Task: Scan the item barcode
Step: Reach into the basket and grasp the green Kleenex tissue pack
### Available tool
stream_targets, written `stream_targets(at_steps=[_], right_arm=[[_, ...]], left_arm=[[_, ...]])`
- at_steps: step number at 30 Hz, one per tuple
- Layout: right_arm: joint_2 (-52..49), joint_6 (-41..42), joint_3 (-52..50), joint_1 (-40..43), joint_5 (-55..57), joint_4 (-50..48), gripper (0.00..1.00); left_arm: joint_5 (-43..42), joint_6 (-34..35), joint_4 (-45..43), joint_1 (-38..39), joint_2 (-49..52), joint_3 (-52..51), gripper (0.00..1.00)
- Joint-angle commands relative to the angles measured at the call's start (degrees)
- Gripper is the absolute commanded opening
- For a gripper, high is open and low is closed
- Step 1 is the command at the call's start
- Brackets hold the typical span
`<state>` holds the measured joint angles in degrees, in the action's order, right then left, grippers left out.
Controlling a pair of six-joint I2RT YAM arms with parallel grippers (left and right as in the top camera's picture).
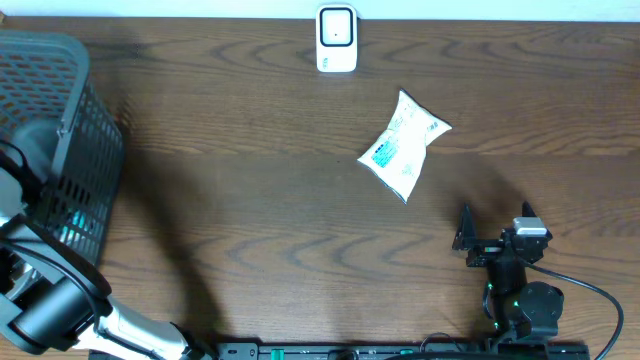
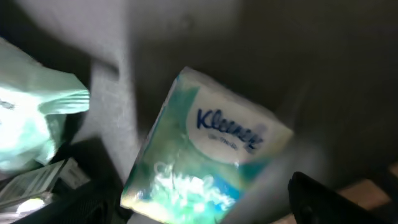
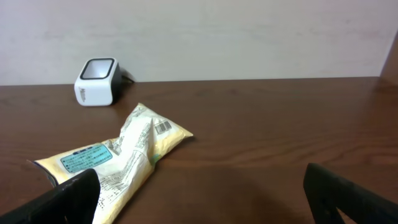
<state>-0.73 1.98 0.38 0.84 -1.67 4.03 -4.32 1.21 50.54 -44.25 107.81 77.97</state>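
Observation:
My left gripper should grab the teal Kleenex pack across its side edges, so the pack's broad sides stay uncovered for scanning the barcode.
The white barcode scanner (image 1: 336, 40) stands at the table's far edge and also shows in the right wrist view as the scanner (image 3: 96, 81). A pale snack packet (image 1: 403, 145) lies flat in front of it, its barcode (image 3: 163, 127) facing up. My right gripper (image 1: 496, 222) rests open near the front edge, short of the packet (image 3: 118, 158), nothing between its fingers (image 3: 348, 199). My left arm reaches into the grey mesh basket (image 1: 60, 120). There my left gripper (image 2: 199, 211) hangs open over a teal Kleenex pack (image 2: 205, 149), blurred, with a finger (image 2: 329, 199) on each side of it.
Inside the basket a pale green packet (image 2: 31, 118) lies left of the Kleenex pack, with other packaging (image 2: 37, 183) below it. A black cable (image 1: 600, 300) runs from the right arm's base.

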Motion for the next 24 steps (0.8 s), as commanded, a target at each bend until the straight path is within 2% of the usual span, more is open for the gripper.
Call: stream_targets(at_steps=[1, 8, 21, 22, 24], right_arm=[[0.07, 0.59, -0.02, 0.24, 0.17, 0.28, 0.99], [0.07, 0.59, -0.02, 0.24, 0.17, 0.28, 0.99], [0.07, 0.59, -0.02, 0.24, 0.17, 0.28, 0.99], [0.07, 0.59, -0.02, 0.24, 0.17, 0.28, 0.99], [0.07, 0.57, -0.02, 0.24, 0.17, 0.28, 0.99]], left_arm=[[0.63, -1.42, -1.05, 0.31, 0.76, -2.25, 0.87], [0.94, -1.42, -3.17, 0.31, 0.76, -2.38, 0.78], [2.93, -1.42, -6.05, 0.13, 2.91, -5.44, 0.79], [2.89, -1.4, -6.08, 0.13, 3.13, -5.44, 0.78], [2.86, -1.4, -6.23, 0.13, 2.99, -5.35, 0.67]])
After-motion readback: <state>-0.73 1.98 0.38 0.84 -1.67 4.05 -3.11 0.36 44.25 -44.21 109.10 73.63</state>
